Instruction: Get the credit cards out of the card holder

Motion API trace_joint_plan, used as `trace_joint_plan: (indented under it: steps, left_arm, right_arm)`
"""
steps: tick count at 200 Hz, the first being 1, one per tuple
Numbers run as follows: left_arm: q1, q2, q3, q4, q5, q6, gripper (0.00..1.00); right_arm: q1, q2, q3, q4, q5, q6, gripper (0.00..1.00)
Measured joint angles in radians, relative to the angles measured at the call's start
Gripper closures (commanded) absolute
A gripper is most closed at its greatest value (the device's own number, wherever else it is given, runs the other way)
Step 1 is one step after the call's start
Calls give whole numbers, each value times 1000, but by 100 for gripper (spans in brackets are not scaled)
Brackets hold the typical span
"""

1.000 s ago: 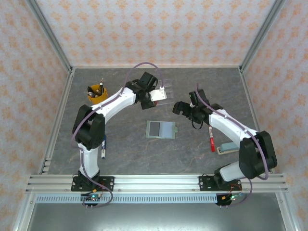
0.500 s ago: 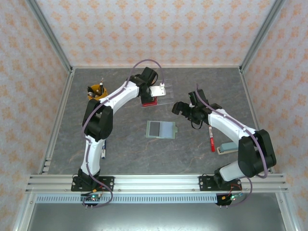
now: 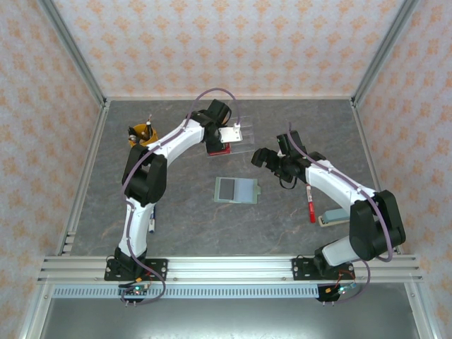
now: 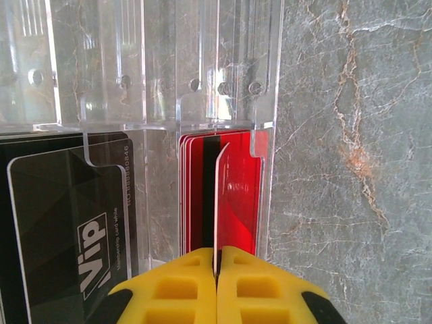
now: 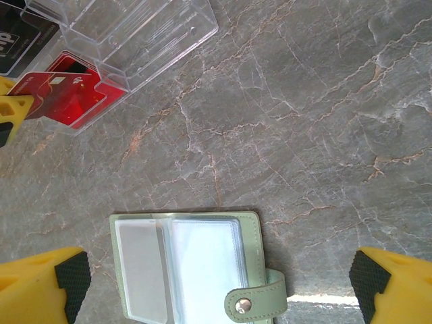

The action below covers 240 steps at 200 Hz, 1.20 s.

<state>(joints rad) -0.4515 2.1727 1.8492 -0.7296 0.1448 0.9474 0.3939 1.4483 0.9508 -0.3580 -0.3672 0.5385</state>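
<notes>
The red credit card (image 4: 217,202) stands between the tray section's clear sides and would end in that section, so my left gripper is now ready to open.
The sage-green card holder (image 3: 238,190) lies open on the table, its clear sleeves and snap tab (image 5: 260,304) facing up. My right gripper (image 5: 219,290) hovers open above it, one finger on each side and nothing between them. My left gripper (image 4: 217,253) is shut on a red credit card (image 4: 217,202), seen edge-on. It holds that card at the right compartment of the clear tray (image 4: 162,81), over more red card surface (image 4: 239,196). A black credit card (image 4: 67,223) lies in the compartment to the left. From above, the left gripper (image 3: 220,145) is at the tray's near edge.
A yellow cup of pens (image 3: 141,134) stands at the back left. A red pen (image 3: 311,205) and a pale blue-green block (image 3: 335,217) lie under the right arm. A marker (image 3: 152,220) lies beside the left arm's base.
The left arm has swung back and left, bringing the red card to the clear tray. The right arm and the card holder have stayed where they were.
</notes>
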Motion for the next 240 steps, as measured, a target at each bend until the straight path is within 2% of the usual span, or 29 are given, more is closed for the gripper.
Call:
trace_joint_plan:
  steps: [73,127,165,193,219,240]
  left_arm:
    - [9,14,0,37,-22,-34,74]
    - [25,-41,-49,104,34,-116,72]
    - [48,-284,-248,256,64,-296,71]
    - [53,-486,-402,391,47,-465,69]
    - [52,-618,-536,474,-35,-644,65]
    - [53,-692,-631,488,-122,-786,57]
  right_arm:
    - [0,-10,-16,7,-4,3,0]
    - [0,-23,-17,7,-5,2,0]
    - [16,-25,-18,6,5,-2,3]
    - [113,-8,8,-37,51,-16,6]
    - [232,77,95,-76,103,-26,12]
    - [308,163,168,-108,149,-33,18]
